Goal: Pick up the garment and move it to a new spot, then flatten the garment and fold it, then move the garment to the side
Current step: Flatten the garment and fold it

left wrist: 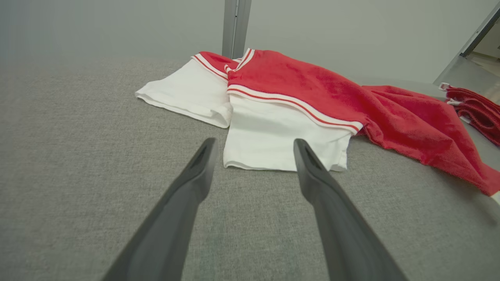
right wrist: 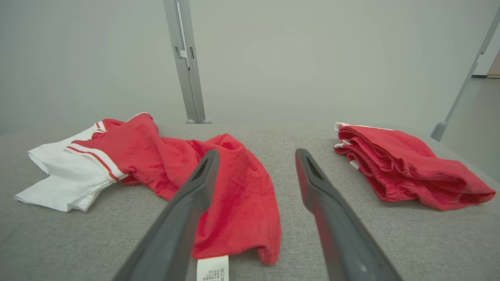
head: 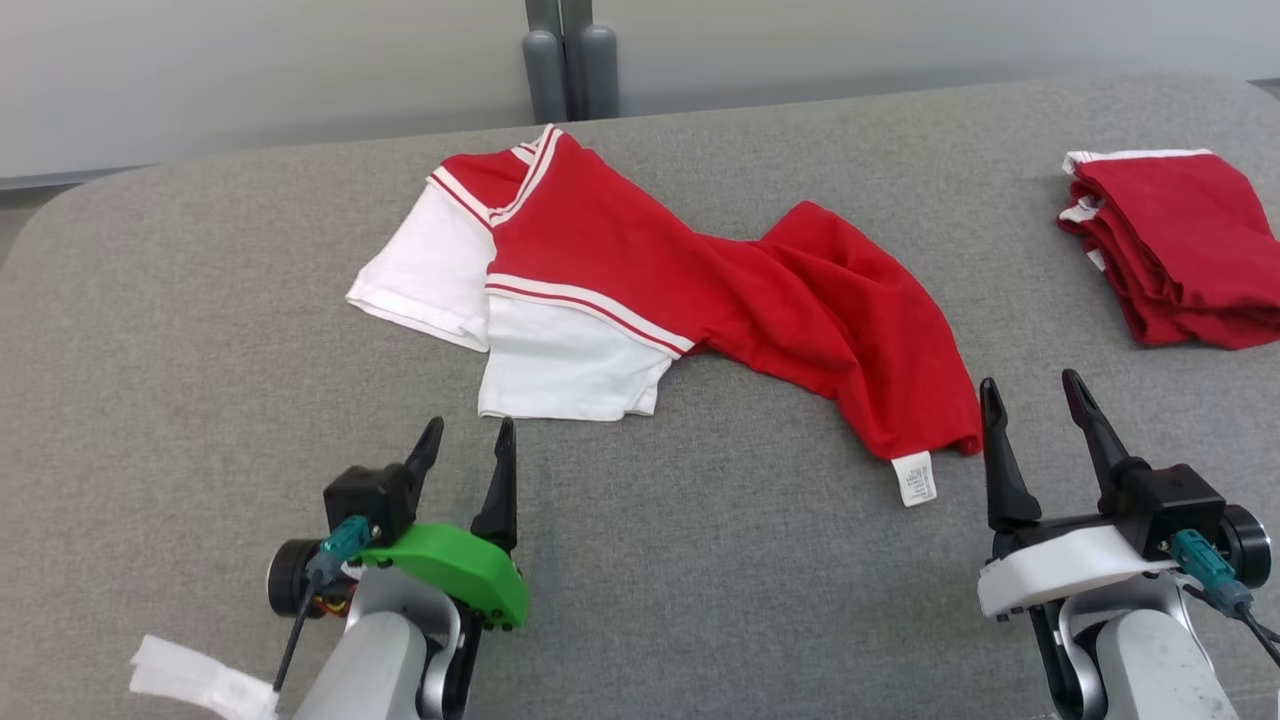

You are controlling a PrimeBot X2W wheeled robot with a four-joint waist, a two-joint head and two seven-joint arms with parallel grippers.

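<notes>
The right gripper grabs the garment by that hem corner next, because the garment's hem corner curls up off the table beside the care label.
A red T-shirt with white sleeves, the garment, lies crumpled across the middle of the grey table; its white care label sticks out at the near right hem. In the left wrist view the garment has its white sleeves nearest. The right wrist view has the garment to the left, with its hem low between the fingers. My left gripper stands open just short of the near sleeve. My right gripper is open too, right of the hem corner. Neither holds anything.
A folded stack of red garments sits at the table's far right, also in the right wrist view. A grey post rises behind the table's far edge. A white tag hangs off my left arm.
</notes>
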